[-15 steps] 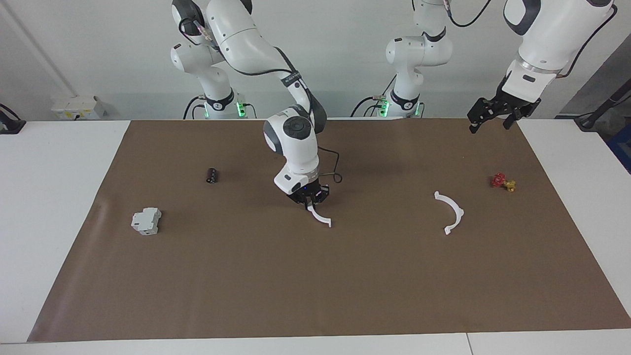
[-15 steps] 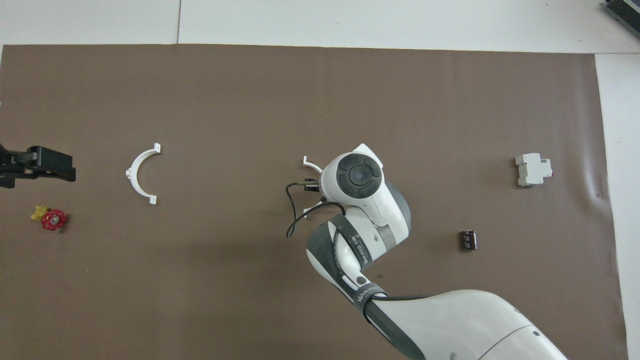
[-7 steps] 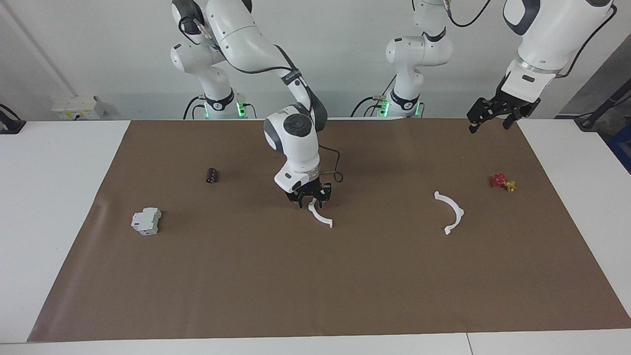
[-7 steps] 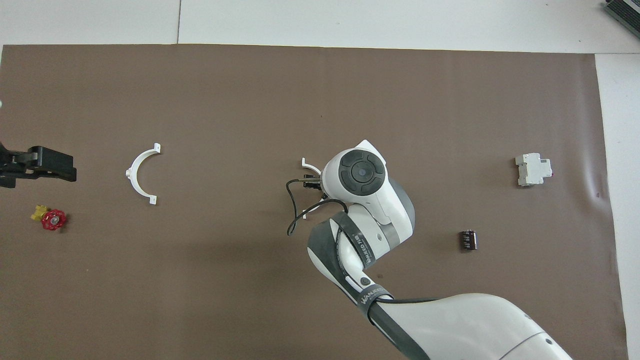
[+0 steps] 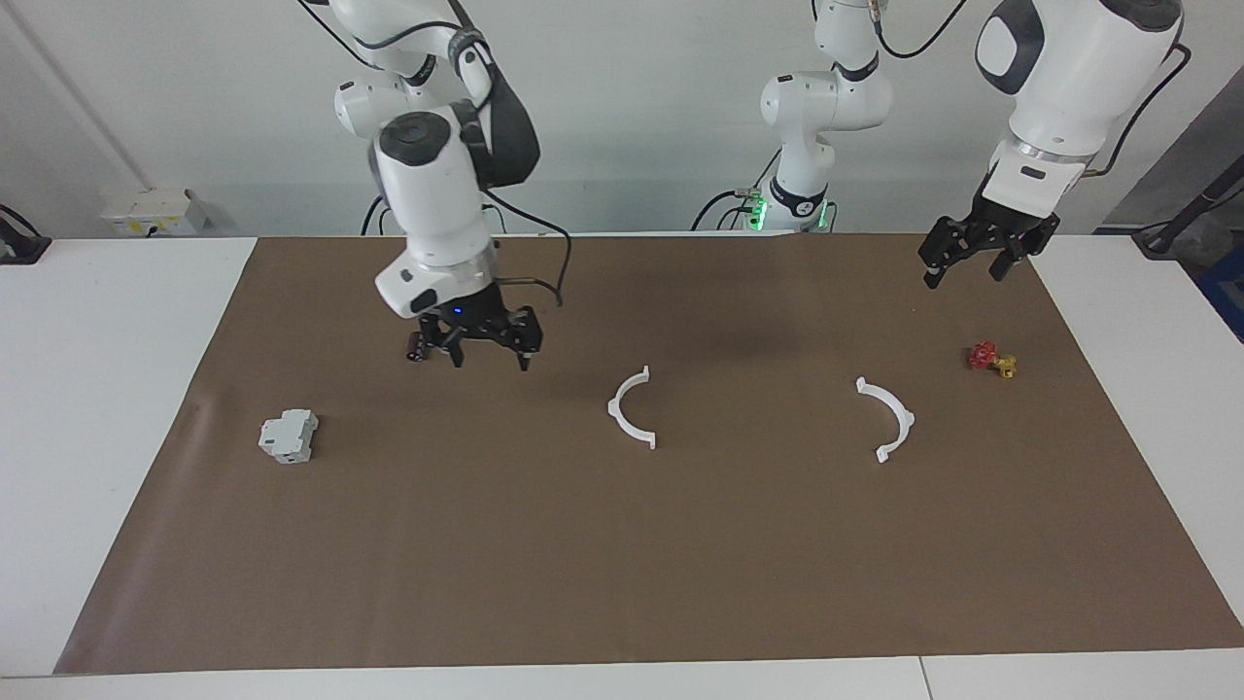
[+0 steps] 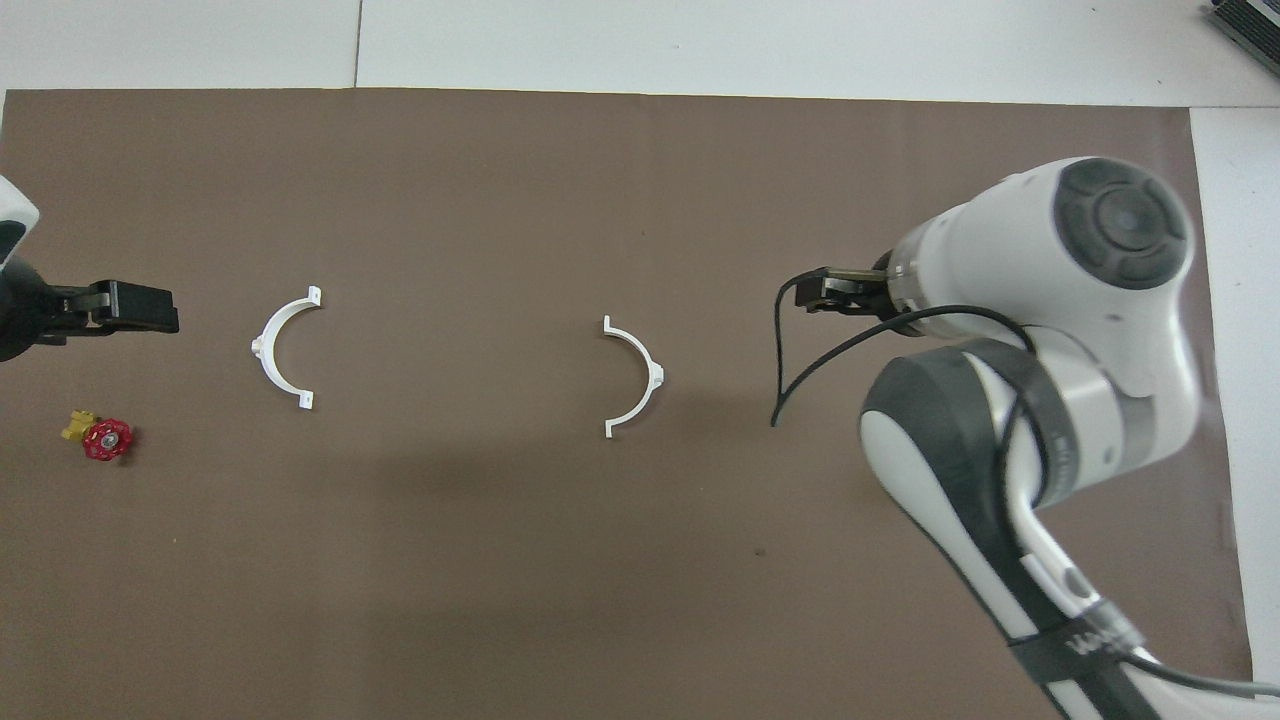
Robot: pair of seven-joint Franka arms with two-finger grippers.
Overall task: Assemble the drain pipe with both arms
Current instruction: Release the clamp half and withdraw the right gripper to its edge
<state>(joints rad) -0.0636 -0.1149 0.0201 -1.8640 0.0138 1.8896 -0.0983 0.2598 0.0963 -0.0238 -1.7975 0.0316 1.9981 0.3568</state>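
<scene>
I need to grab the second white arc by its curved middle [image 6: 265,348] with my left gripper next, so both drain pipe halves can be joined end to end.
The drain pipe lies as two separate white half-ring arcs flat on the brown mat. One arc [image 5: 630,408] is at the middle of the mat and also shows in the overhead view [image 6: 635,377]. The other arc [image 5: 889,420] lies toward the left arm's end [image 6: 283,346]. My right gripper [image 5: 491,352] is open and empty, raised over the mat toward the right arm's end, apart from both arcs; in the overhead view [image 6: 838,291] the arm mostly covers it. My left gripper [image 5: 962,264] is open and empty, up in the air over the mat's edge at the left arm's end [image 6: 130,308].
A small red-and-yellow valve [image 5: 991,359] lies beside the left-end arc [image 6: 98,436]. A grey-white boxy block [image 5: 289,436] sits toward the right arm's end. A small black cylinder [image 5: 416,348] lies under the right gripper. White table [image 5: 117,408] surrounds the mat.
My right gripper has let go of the middle arc, risen and swung toward the right arm's end. The arc stays flat on the mat. The left arm has barely moved.
</scene>
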